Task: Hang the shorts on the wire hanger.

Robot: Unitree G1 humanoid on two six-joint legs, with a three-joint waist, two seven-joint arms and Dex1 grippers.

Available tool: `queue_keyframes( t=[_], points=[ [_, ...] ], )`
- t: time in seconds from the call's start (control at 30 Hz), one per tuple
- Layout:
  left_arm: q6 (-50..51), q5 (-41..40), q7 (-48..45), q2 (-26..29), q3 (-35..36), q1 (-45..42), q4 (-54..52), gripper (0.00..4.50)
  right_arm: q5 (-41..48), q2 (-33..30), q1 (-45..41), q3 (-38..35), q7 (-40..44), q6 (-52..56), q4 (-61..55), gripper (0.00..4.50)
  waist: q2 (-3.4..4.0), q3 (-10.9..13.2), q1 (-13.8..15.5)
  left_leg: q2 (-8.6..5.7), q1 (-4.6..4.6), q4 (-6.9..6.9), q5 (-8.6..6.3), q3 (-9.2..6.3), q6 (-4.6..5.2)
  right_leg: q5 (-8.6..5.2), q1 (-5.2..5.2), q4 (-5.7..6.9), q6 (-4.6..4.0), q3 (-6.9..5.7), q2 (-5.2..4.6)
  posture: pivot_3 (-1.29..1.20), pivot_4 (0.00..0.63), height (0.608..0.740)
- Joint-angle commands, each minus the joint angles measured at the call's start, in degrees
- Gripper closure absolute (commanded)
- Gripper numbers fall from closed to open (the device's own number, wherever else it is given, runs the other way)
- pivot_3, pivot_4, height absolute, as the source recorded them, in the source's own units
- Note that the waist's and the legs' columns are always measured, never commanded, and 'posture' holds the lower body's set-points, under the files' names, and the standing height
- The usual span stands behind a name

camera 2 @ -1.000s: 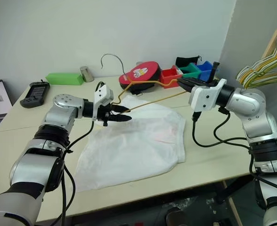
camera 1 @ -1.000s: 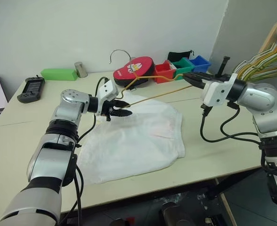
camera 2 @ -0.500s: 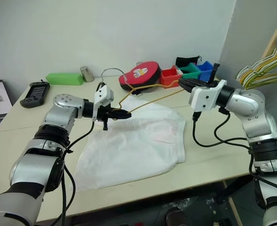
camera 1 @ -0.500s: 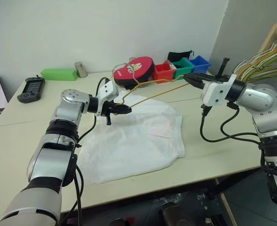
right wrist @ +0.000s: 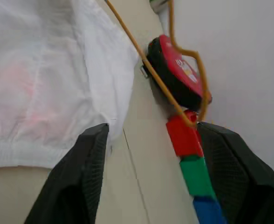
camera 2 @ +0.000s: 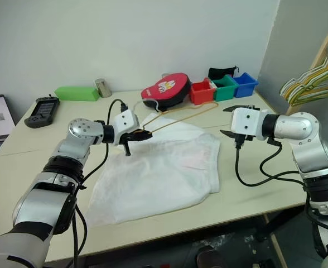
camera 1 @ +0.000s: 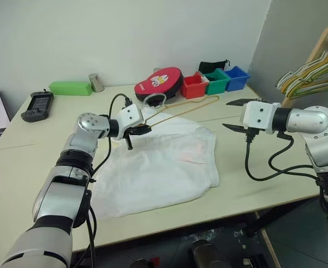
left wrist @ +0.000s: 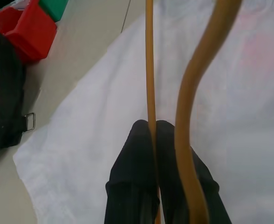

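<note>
Next, the right gripper grabs the hanger by its narrow free corner [camera 1: 217, 98] [right wrist: 195, 122], where the wires meet, since the hanger's two wires spread wide near the hook.
The white shorts [camera 1: 158, 162] lie spread flat on the table, a faint pink mark near their right edge. The wire hanger [camera 1: 192, 109] is held above their far edge, its hook [camera 1: 154, 100] lying towards the red case. My left gripper [camera 1: 146, 129] is shut on the hanger's near wire; in the left wrist view the thin wire [left wrist: 150, 88] runs between the black fingertips [left wrist: 141, 140]. Off the shorts' right edge, my right gripper [camera 1: 235, 115] hangs open above the table, holding nothing. The hanger's far corner [right wrist: 188, 122] lies beyond its spread fingers [right wrist: 81, 177].
Behind the shorts sit a red round case [camera 1: 158, 82] and red, green and blue bins [camera 1: 218, 81]. A green box [camera 1: 69, 87], a metal can [camera 1: 96, 82] and a black handheld device [camera 1: 37, 105] stand far left. A bunch of hangers [camera 1: 314, 72] hangs at the right.
My right gripper opened, let go of the hanger's end and dropped to the right. The hanger tipped down, its hook falling flat. My left gripper closed on the wire.
</note>
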Motion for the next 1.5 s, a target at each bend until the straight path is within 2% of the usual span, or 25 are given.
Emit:
queue_keyframes(
  t=[0.03,0.3,0.43,0.67,0.87,0.97,1.4,1.5],
  points=[
    [-5.1,3.3,3.6,0.9,-1.7,0.2,-4.7,4.50,1.2,-0.3,-3.2,-1.1,1.2,6.3,-3.6,0.71,0.00,0.0,0.0,-0.02,0.02,0.01,0.00,0.01,0.00,-0.01,-0.01,0.06,0.01,0.01,0.00,-0.22,0.011,0.740],
    [-5.7,4.1,6.6,-0.9,-2.5,1.5,-10.7,4.50,-4.7,0.9,-3.5,3.7,-0.1,9.7,-1.0,0.71,-0.01,0.0,0.0,-0.02,0.17,0.05,0.02,0.08,0.00,-0.13,-0.02,0.34,0.21,0.08,0.01,-0.20,0.004,0.740],
    [-5.9,5.2,6.6,-0.9,-3.6,2.6,-13.6,4.50,-9.0,1.6,-4.9,6.6,-1.9,7.2,2.9,0.71,-0.01,0.0,0.0,-0.03,0.18,0.07,0.02,0.10,0.01,-0.13,-0.02,0.36,0.21,0.11,0.01,-0.20,0.009,0.740],
    [-5.9,6.3,6.7,-0.4,-4.5,2.5,-14.0,4.50,-13.8,3.0,-8.2,8.7,-3.8,3.6,6.6,0.71,-0.01,0.0,-0.1,-0.03,0.30,0.06,0.03,0.12,0.01,-0.15,-0.02,0.50,0.24,0.13,0.03,-0.20,0.014,0.740],
    [-6.6,8.4,8.4,0.2,-5.3,1.8,-12.3,4.50,-14.1,2.8,-8.2,8.5,-2.2,3.1,5.7,0.71,-0.01,0.0,0.0,-0.03,0.30,0.06,0.02,0.12,0.01,-0.16,-0.01,0.49,0.26,0.13,0.03,-0.20,0.015,0.740],
    [-6.9,8.9,9.0,0.0,-5.5,1.3,-11.2,4.50,-14.6,2.4,-7.8,9.0,-1.5,2.0,5.3,1.18,-0.01,0.0,-0.1,-0.02,0.31,0.06,0.03,0.11,0.01,-0.16,-0.01,0.51,0.25,0.13,0.03,-0.20,0.018,0.740],
    [-8.0,9.3,9.8,-0.5,-5.7,0.2,-9.8,4.50,-17.4,1.4,-7.3,9.7,-1.8,-1.6,7.0,4.37,-0.01,0.0,-0.1,-0.02,0.31,0.05,0.03,0.11,0.01,-0.17,-0.01,0.52,0.27,0.12,0.03,-0.20,0.012,0.740],
    [-7.9,9.1,9.8,-0.6,-5.7,0.2,-10.2,4.50,-18.0,1.4,-7.3,9.9,-2.2,-2.2,7.8,4.46,-0.01,0.0,-0.1,-0.03,0.31,0.05,0.03,0.12,0.01,-0.17,-0.01,0.52,0.27,0.13,0.02,-0.20,0.009,0.740]
  ],
)
